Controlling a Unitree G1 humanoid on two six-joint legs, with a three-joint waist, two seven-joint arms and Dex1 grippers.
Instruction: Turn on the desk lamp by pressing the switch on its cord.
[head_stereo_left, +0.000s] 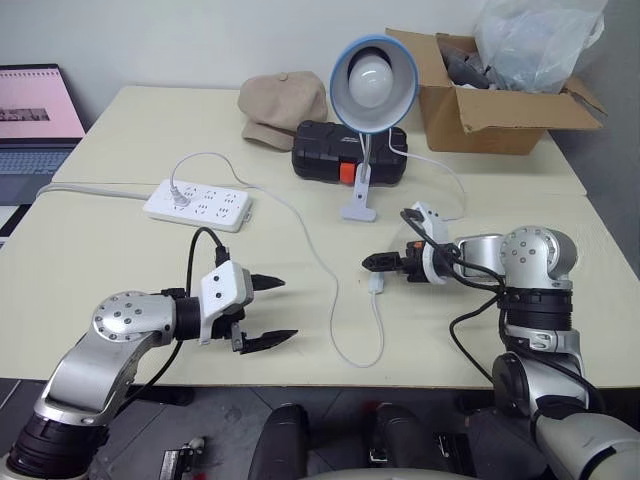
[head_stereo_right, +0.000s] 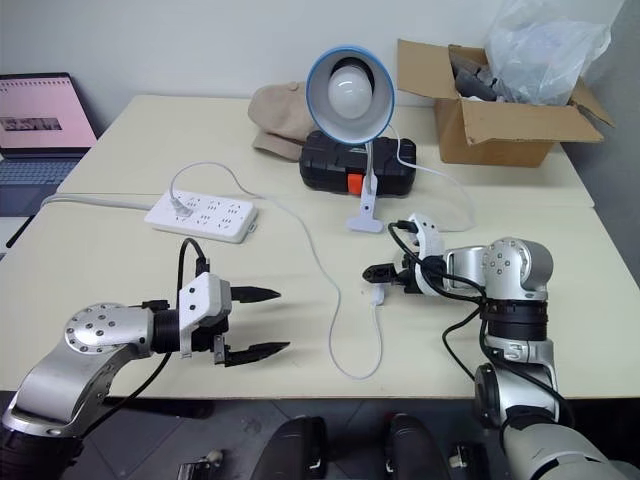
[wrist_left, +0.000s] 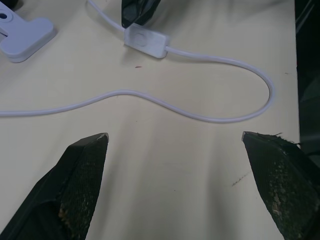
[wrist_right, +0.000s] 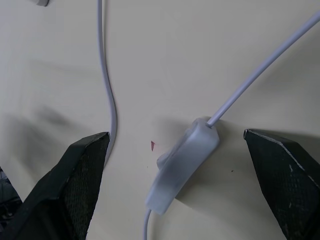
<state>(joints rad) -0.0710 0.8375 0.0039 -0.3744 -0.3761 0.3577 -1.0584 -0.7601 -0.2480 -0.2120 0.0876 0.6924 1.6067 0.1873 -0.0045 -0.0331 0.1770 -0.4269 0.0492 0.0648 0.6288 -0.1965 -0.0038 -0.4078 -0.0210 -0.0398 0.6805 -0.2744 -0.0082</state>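
Note:
My right gripper should close on the white switch (head_stereo_left: 376, 284) (wrist_right: 183, 167). Its fingers are on both sides of the switch on the tabletop, so it would hold the switch if it closed now.
The desk lamp (head_stereo_left: 372, 85), with a light-blue shade and a white bulb that looks unlit, stands on its white clip base (head_stereo_left: 358, 207) at mid table. Its thin white cord (head_stereo_left: 335, 300) loops toward the table's front edge. The small white switch (head_stereo_left: 376, 283) lies on the cord. My right gripper (head_stereo_left: 375, 268) hovers just above the switch (wrist_right: 182, 170), open, with the switch lying between its fingers and untouched. My left gripper (head_stereo_left: 287, 310) stands open above the table to the left of the cord loop (wrist_left: 210, 117), holding nothing.
A white power strip (head_stereo_left: 197, 205) lies at the left. Behind the lamp sit a black case (head_stereo_left: 330, 150) and a beige cap (head_stereo_left: 282, 108). A cardboard box (head_stereo_left: 495, 115) with a plastic bag stands at the back right, and a laptop (head_stereo_left: 35, 115) at the far left.

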